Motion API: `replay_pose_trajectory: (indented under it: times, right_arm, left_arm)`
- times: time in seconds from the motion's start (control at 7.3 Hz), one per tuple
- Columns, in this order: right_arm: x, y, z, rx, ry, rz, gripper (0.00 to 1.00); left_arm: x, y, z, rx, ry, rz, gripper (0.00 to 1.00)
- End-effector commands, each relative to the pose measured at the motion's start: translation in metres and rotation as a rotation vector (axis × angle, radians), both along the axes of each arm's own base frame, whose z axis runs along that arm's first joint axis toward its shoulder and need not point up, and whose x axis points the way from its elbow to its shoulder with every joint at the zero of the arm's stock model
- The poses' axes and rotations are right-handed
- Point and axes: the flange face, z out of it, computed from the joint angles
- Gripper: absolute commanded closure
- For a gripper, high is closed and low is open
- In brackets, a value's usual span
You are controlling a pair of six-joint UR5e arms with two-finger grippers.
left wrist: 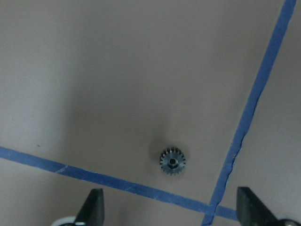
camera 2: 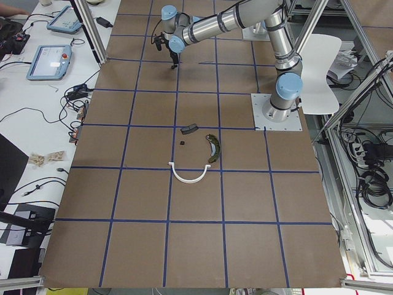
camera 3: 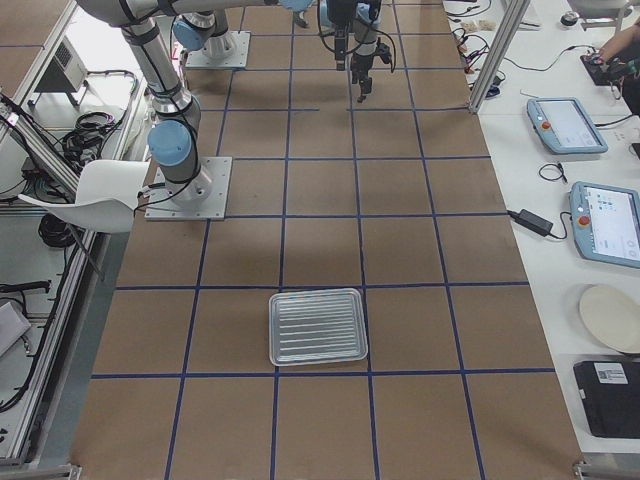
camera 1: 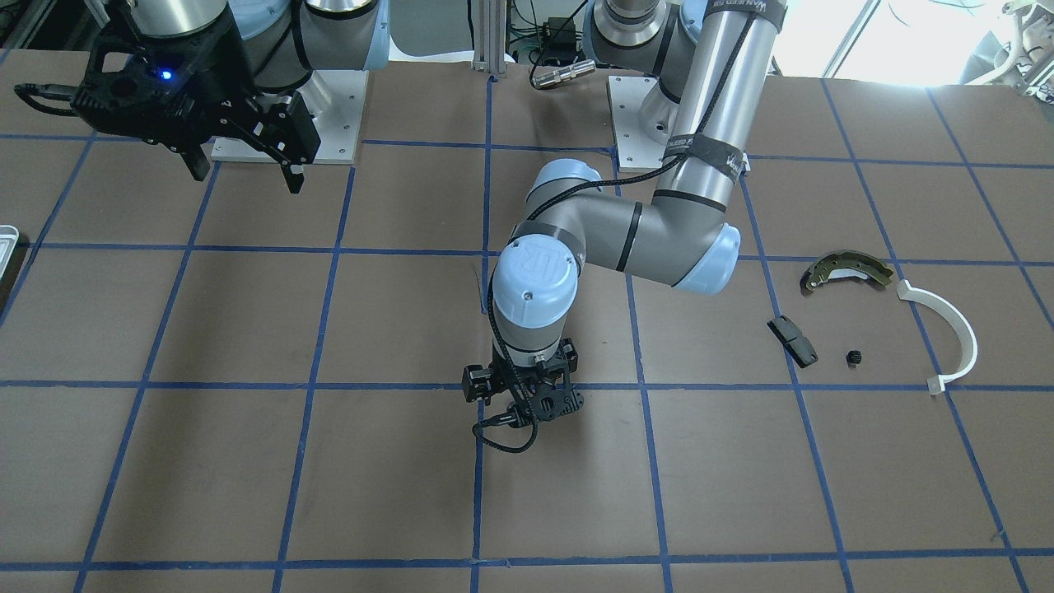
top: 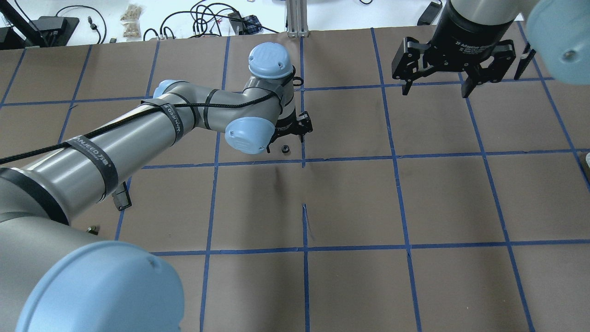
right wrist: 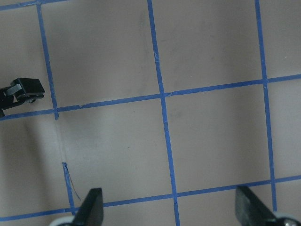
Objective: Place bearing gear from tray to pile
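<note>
The gear should go on the pile, so my left gripper next needs to grab the bearing gear by its toothed outer rim (left wrist: 165,165).
A small toothed bearing gear (left wrist: 172,160) lies on the brown table by a blue tape crossing; it also shows in the overhead view (top: 285,149). My left gripper (left wrist: 171,211) hangs open and empty right above it, pointing down (camera 1: 527,403). The pile lies further toward my left side: an olive-gold brake shoe (camera 1: 846,270), a white half-ring (camera 1: 947,329), a black pad (camera 1: 792,340) and a tiny black part (camera 1: 854,357). The tray (camera 3: 318,327) sits far off on my right side and looks empty. My right gripper (camera 1: 243,173) is open and empty, held high near its base.
The left arm's elbow (camera 1: 659,239) stretches across the table's middle. The two arm base plates (camera 1: 296,115) stand at the robot's edge. Only a sliver of the tray's rim (camera 1: 6,243) shows in the front view. Blue tape lines grid the table.
</note>
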Motion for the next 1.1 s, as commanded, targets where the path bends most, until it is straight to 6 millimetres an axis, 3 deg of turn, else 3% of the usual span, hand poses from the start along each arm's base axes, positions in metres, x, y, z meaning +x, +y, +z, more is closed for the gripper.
replay_pose_trajectory:
  times: [0.0, 0.14, 0.41, 0.55, 0.82, 0.96]
  right_arm:
    - [0.002, -0.003, 0.001, -0.01, -0.012, 0.067, 0.0]
    - [0.008, -0.012, -0.004, 0.003, -0.058, 0.074, 0.0]
    - [0.007, -0.01, -0.003, 0.007, -0.042, 0.074, 0.0]
    - [0.007, -0.01, -0.003, 0.004, -0.042, 0.074, 0.0]
    - [0.007, -0.01, -0.004, 0.003, -0.042, 0.075, 0.0]
    - [0.007, -0.009, -0.003, 0.001, -0.04, 0.075, 0.0]
  left_arm:
    - [-0.006, -0.012, -0.015, -0.054, -0.004, 0.005, 0.0]
    - [-0.006, -0.013, -0.015, -0.067, -0.003, -0.01, 0.03]
    - [-0.003, -0.01, -0.022, -0.052, -0.007, -0.012, 0.04]
    - [-0.003, -0.01, -0.023, -0.048, -0.006, -0.014, 0.13]
    - [-0.003, -0.007, -0.028, -0.031, -0.003, -0.014, 0.55]
    - [-0.003, -0.006, -0.028, -0.028, -0.003, -0.014, 0.62]
